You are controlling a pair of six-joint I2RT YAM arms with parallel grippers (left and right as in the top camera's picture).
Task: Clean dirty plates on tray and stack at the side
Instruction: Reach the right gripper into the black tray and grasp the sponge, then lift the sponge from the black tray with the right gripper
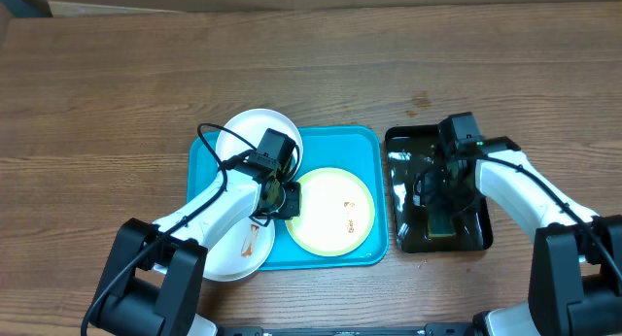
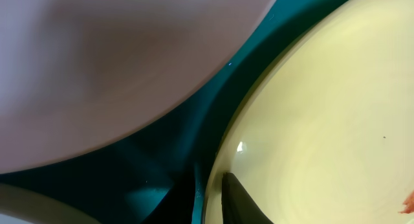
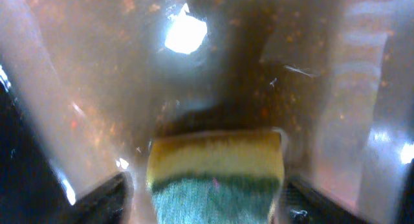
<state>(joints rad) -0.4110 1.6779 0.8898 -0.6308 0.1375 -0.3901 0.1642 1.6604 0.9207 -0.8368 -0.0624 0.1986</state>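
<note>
The smeared side of the yellow-green plate should stay open for sponge cleaning, so my left gripper should next grab that plate's rim beside the white plate.
The turquoise tray (image 1: 362, 147) holds three plates. A white plate (image 1: 251, 132) lies at its back left. A second white plate (image 1: 233, 256) with a brown smear overhangs its front left. The pale yellow-green plate (image 1: 335, 215), with small brown smears, lies at the right. My left gripper (image 1: 283, 200) is at that plate's left rim. In the left wrist view its fingers (image 2: 217, 199) open around the plate's rim (image 2: 323, 120), one finger on the inside. My right gripper (image 1: 442, 202) is open, its fingers (image 3: 207, 201) either side of the green-yellow sponge (image 3: 217, 159).
The sponge (image 1: 442, 222) lies in a glossy black tray (image 1: 403, 142) holding liquid, just right of the turquoise tray. The white plate (image 2: 97, 62) lies close beside the yellow-green one, with bare tray (image 2: 155, 153) between. Wooden table (image 1: 117, 74) surrounds both trays.
</note>
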